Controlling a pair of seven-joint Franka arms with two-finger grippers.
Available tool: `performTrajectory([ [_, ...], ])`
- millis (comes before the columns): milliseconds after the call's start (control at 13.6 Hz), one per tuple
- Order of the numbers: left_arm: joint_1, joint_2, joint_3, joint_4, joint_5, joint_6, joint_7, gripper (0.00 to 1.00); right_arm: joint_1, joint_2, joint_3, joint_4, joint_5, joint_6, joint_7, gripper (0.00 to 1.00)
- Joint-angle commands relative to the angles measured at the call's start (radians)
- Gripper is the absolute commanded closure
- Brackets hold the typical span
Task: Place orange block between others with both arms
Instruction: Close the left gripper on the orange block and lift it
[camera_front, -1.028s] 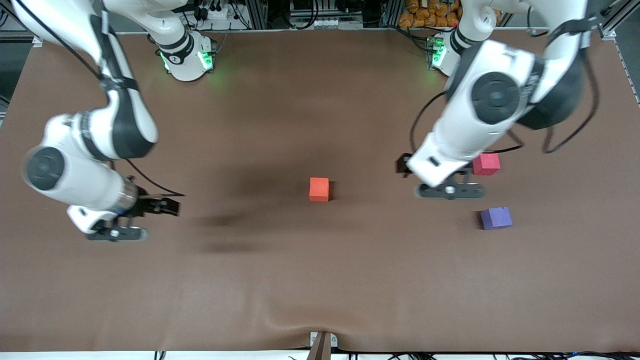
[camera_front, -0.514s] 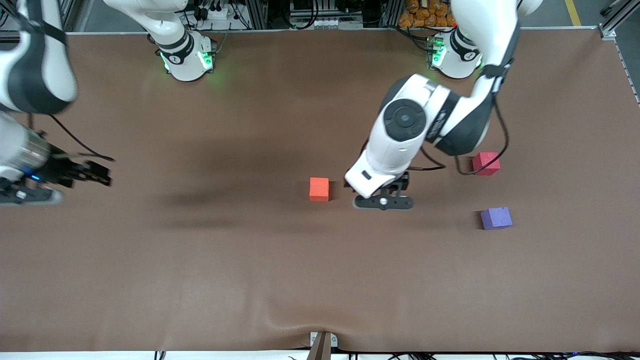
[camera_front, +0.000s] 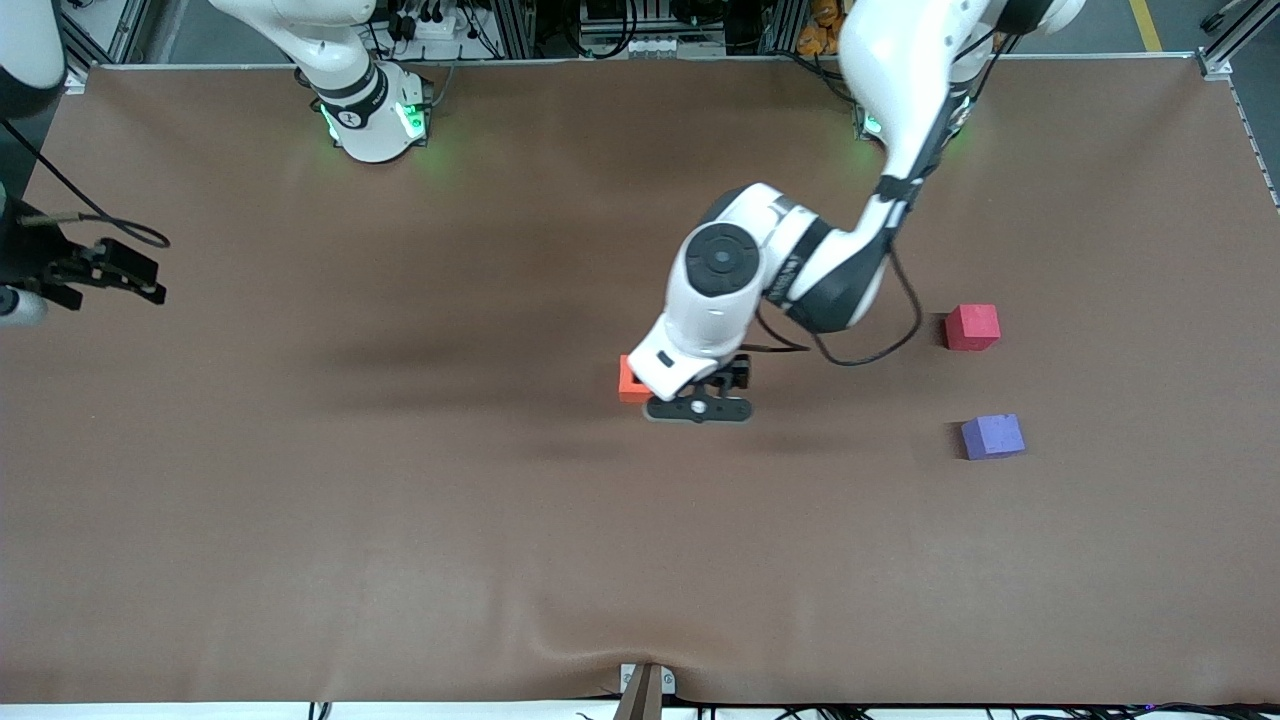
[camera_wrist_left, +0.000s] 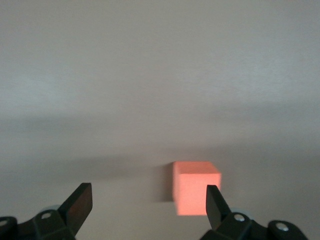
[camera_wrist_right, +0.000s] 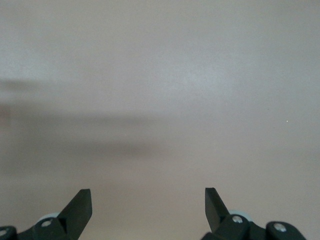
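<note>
The robot should next use its left gripper to grab the orange block (camera_front: 628, 381) by its opposite sides, so it can set the block between the pinkish-red cube and the purple cube.
The orange block (camera_front: 628, 381) lies mid-table, partly covered by the left arm's wrist. My left gripper (camera_front: 694, 398) hangs open well above the mat beside it, on the side toward the left arm's end. In the left wrist view the orange block (camera_wrist_left: 196, 187) sits just inside one fingertip (camera_wrist_left: 214, 200) of the left gripper (camera_wrist_left: 149, 201), apart from the other. The pinkish-red cube (camera_front: 972, 327) and the purple cube (camera_front: 992, 436) rest toward the left arm's end, with a gap between them. My right gripper (camera_front: 125, 275) hovers open and holds nothing over the table's edge at the right arm's end; the right gripper (camera_wrist_right: 148, 202) sees only bare mat.
A brown mat (camera_front: 500, 520) covers the table. The right arm's green-lit base (camera_front: 375, 115) stands along the table's edge farthest from the front camera. A small clamp (camera_front: 643, 688) sits at the edge nearest the camera.
The left arm swung from beside the pinkish-red cube across to the orange block. The right arm drew back to the table's edge at its own end. No cube moved.
</note>
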Motion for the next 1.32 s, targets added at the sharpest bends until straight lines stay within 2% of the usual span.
performTrajectory([
  [0,-0.028,0.073,0.011,0.046,-0.011,0.038,-0.036,0.0,-0.005,0.001,0.011,0.101,-0.016,-0.097,0.009,0.0],
  [220,-0.063,0.114,0.012,0.044,-0.011,0.07,-0.119,0.0,-0.004,0.018,0.012,0.196,-0.004,-0.161,0.004,0.0],
  [808,-0.109,0.171,0.009,0.041,-0.019,0.171,-0.171,0.0,-0.002,0.023,0.011,0.213,-0.004,-0.168,0.003,0.0],
  [1248,-0.112,0.18,0.011,0.024,-0.003,0.173,-0.136,0.0,0.019,0.023,0.006,0.215,-0.008,-0.168,0.009,0.0],
])
